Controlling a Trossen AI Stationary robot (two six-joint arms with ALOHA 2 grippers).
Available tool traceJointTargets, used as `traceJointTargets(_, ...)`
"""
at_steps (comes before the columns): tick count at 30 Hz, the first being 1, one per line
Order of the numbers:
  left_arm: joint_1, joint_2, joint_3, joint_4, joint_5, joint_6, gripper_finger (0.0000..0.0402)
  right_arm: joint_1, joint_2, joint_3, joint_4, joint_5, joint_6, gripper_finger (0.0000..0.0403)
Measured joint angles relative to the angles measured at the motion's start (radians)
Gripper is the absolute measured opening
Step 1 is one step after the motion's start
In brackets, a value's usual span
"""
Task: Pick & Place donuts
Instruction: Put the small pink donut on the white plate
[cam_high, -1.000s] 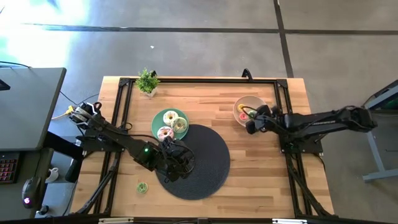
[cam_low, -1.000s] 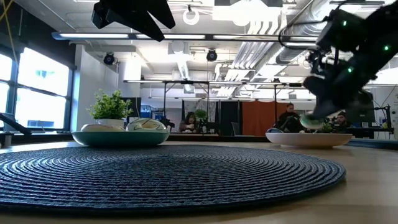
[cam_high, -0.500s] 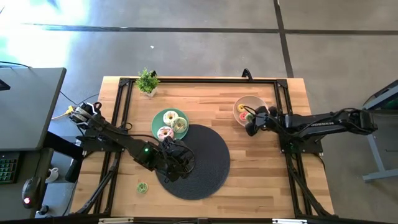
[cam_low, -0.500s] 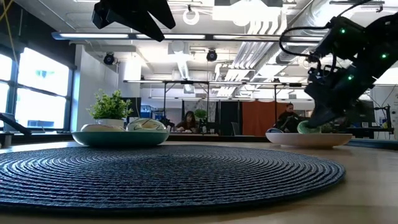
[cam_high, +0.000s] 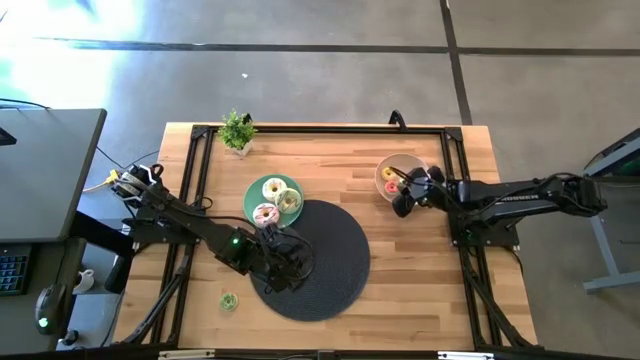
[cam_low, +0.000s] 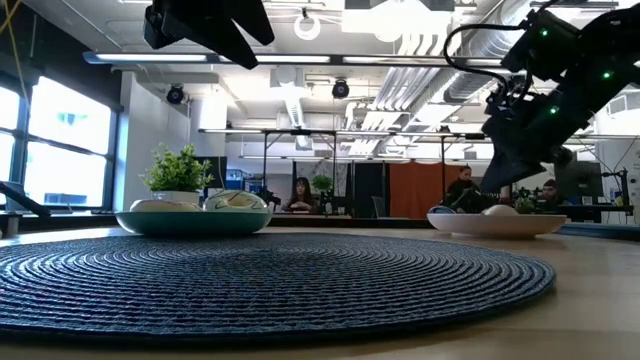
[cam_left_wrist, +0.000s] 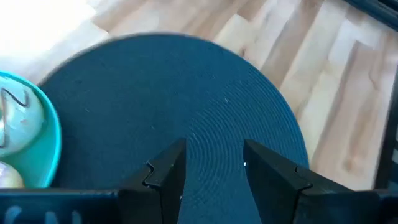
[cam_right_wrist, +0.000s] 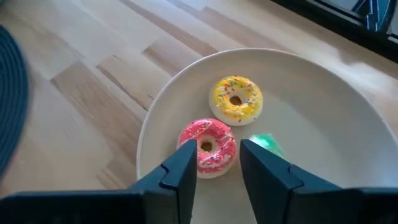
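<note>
I will pick the small pink donut off the wooden table next, so my left gripper will grab the pink donut's iced ring.
My right gripper hangs open just above the beige bowl at the table's far right. The bowl holds a tiny yellow donut, a tiny pink one below the fingers, and a small green one beside a fingertip. My left gripper is open over the dark round mat, empty. On the mint-green plate lie a white donut, a pale green one and a pink one. Another tiny green donut lies on the wood near the front left.
A small potted plant stands at the far left of the table. A black frame runs along the table's far and side edges. Bare wood lies between the mat and the bowl and along the near edge.
My right gripper has dipped into the bowl with the small green donut, opened and let it go, then risen a little. The green donut now lies in the bowl beside the pink and yellow ones.
</note>
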Motion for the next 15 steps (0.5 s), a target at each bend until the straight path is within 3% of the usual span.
traceJointTargets(3, 0.000, 0.000, 0.000, -0.007, 0.055, 0.008, 0.0159, 0.000, 0.000, 0.000, 0.098, -0.063, -0.055, 0.0119)
traceJointTargets(7, -0.001, 0.000, 0.000, -0.062, 0.122, 0.052, 0.0159, 0.027, 0.000, 0.000, 0.362, -0.277, -0.117, 0.0119)
traceJointTargets(10, -0.001, 0.000, 0.000, -0.194, 0.173, 0.039, 0.0159, 0.080, 0.012, 0.001, 0.565, -0.407, -0.174, 0.0119)
traceJointTargets(15, 0.000, 0.000, 0.000, -0.485, 0.190, -0.223, 0.0159, 0.183, 0.062, 0.001, 0.714, -0.434, -0.238, 0.0119)
